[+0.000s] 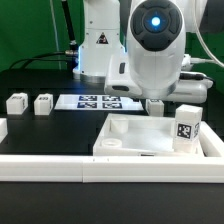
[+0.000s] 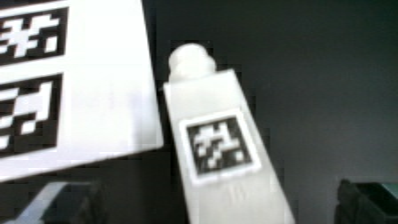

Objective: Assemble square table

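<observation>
The robot's gripper next needs to grab the white leg by its square body (image 2: 235, 196), so that the leg's rounded tip stays free to go into the tabletop's corner.
The white square tabletop (image 1: 140, 138) lies rim-up near the front, against the long rail. A tagged white leg (image 1: 186, 128) stands upright at its right corner in the exterior view. Two small leg blocks (image 1: 15, 103) (image 1: 43, 103) rest on the black table at the exterior view's left. In the wrist view another white leg (image 2: 222, 140) with a tag and a rounded tip lies on the black table beside the marker board (image 2: 63, 90). My gripper (image 2: 208, 205) is open, with dark fingertips (image 2: 45, 205) on either side of that leg, not touching it.
The marker board (image 1: 100, 100) lies flat behind the tabletop. A long white rail (image 1: 110, 166) runs along the front. The arm's bulky white wrist (image 1: 150, 50) hangs over the table's middle and hides what is behind it. A white piece (image 1: 3, 128) shows at the far left edge.
</observation>
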You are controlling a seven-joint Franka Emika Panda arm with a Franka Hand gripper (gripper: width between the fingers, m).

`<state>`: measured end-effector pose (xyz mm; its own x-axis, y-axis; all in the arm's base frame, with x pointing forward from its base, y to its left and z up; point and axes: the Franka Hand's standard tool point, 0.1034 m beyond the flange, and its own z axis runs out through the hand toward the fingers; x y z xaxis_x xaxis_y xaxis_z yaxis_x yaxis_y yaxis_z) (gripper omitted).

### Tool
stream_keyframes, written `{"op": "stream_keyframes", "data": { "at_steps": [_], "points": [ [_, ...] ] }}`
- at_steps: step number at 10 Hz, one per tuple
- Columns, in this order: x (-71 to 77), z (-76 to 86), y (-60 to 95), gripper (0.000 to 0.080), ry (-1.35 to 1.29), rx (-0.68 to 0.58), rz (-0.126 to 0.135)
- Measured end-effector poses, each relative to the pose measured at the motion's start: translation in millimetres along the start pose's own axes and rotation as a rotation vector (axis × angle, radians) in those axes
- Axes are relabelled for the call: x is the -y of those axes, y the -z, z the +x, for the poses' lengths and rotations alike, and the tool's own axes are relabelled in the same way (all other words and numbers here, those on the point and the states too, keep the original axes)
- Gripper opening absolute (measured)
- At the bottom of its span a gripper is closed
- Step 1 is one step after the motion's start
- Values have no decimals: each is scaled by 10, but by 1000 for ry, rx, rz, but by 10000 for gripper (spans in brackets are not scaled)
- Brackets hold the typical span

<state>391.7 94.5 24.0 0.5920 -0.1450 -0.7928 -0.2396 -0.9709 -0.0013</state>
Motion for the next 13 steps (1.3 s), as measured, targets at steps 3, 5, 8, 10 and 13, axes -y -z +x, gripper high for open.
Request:
{"op": "stream_keyframes", "data": {
  "at_steps": [3,5,8,10,13],
  "points": [
    [-26,8,12,648,-4,-1,1],
    [-38,12,16,648,-6,-1,3],
    [-31,15,-61,648,-30,14,1],
    [25,35,-210,648,-52,45,10],
    [-11,47,-195,637,-55,42,9]
  ]
}}
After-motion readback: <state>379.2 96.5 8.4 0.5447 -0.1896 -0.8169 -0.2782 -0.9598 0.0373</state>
